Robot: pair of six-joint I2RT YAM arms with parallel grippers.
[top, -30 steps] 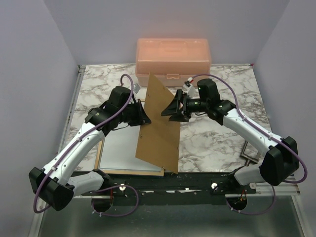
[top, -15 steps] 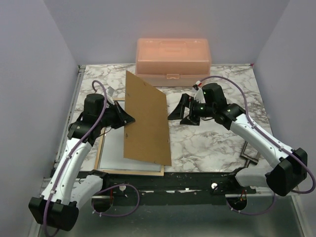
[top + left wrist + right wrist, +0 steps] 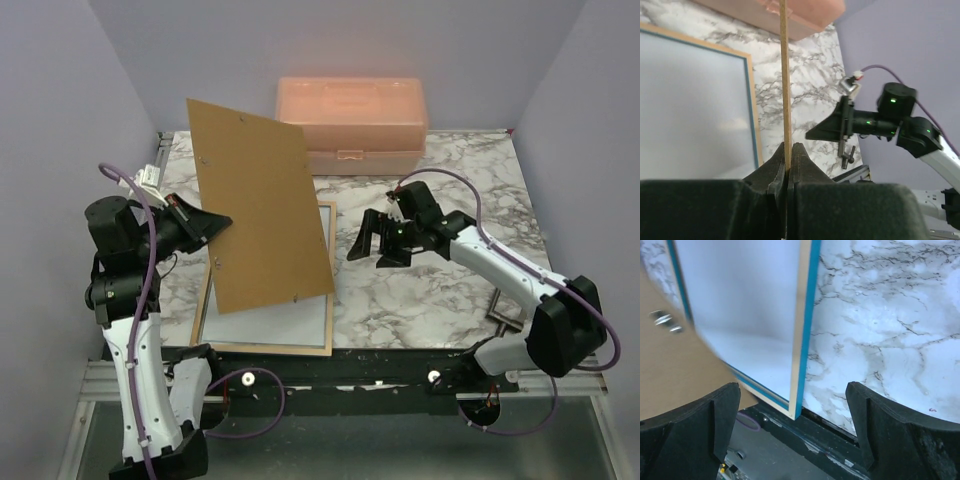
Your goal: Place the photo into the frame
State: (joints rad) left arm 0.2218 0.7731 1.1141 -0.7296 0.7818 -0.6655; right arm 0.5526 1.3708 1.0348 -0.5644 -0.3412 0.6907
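Next, my right gripper grabs the frame's long rim beside the marble, so the frame's inside stays free to take the backing board (image 3: 260,210).
The frame (image 3: 331,285) lies flat on the marble table at the left, with a light wood rim (image 3: 802,330) and a blue inner edge (image 3: 754,115). A plain white sheet fills it, apparently the photo (image 3: 270,322) back side up (image 3: 690,100) (image 3: 750,290). My left gripper (image 3: 222,222) is shut on the left edge of the brown backing board (image 3: 260,210) and holds it tilted in the air above the frame. The left wrist view shows the board (image 3: 785,75) edge-on between the pads (image 3: 788,150). My right gripper (image 3: 372,250) hangs open and empty (image 3: 792,390) just right of the frame.
A translucent orange plastic box (image 3: 350,112) stands at the back of the table. A small metal bracket (image 3: 507,305) lies at the right edge. The black rail (image 3: 840,440) runs along the near edge. Purple walls enclose the left and right sides.
The left arm has swung back to the left, carrying the board up and leftward off its near edge. The right gripper has parted from the board's right edge and dropped toward the table.
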